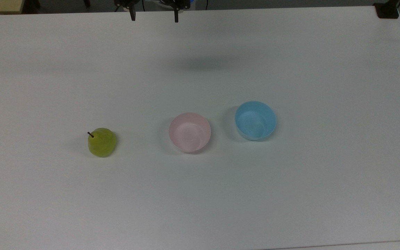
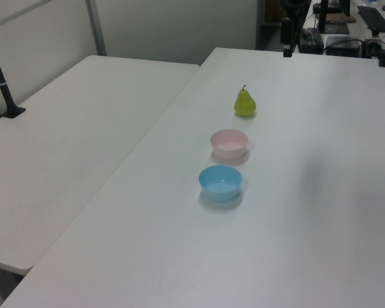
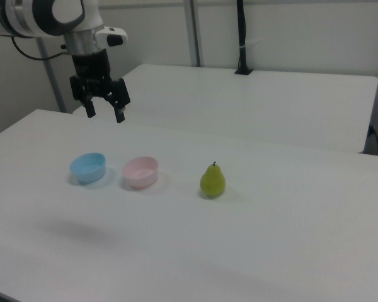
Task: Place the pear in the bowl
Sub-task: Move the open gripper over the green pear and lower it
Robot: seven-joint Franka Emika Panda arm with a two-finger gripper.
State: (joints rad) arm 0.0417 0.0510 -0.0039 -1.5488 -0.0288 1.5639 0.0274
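Note:
I should next take the yellow-green pear by its narrow upper part (image 2: 244, 97) with my gripper, so that I can put it in the pink bowl (image 2: 229, 143).
The yellow-green pear (image 1: 102, 142) stands upright on the white table, left of the bowls in the top view; it also shows as the pear (image 2: 245, 102) and the pear (image 3: 212, 180). The pale pink bowl (image 1: 190, 132) sits empty mid-table, seen too as the pink bowl (image 2: 229, 143) and the pink bowl (image 3: 140, 172). My gripper (image 3: 105, 114) hangs open high above the table, well away from both, with nothing between its fingers. In the top view the gripper (image 1: 154, 18) is at the upper edge.
A light blue bowl (image 1: 255, 120) sits empty beside the pink one, on the side away from the pear. A second white table (image 3: 271, 100) adjoins this one, with a black pole (image 3: 242, 38) clamped on it.

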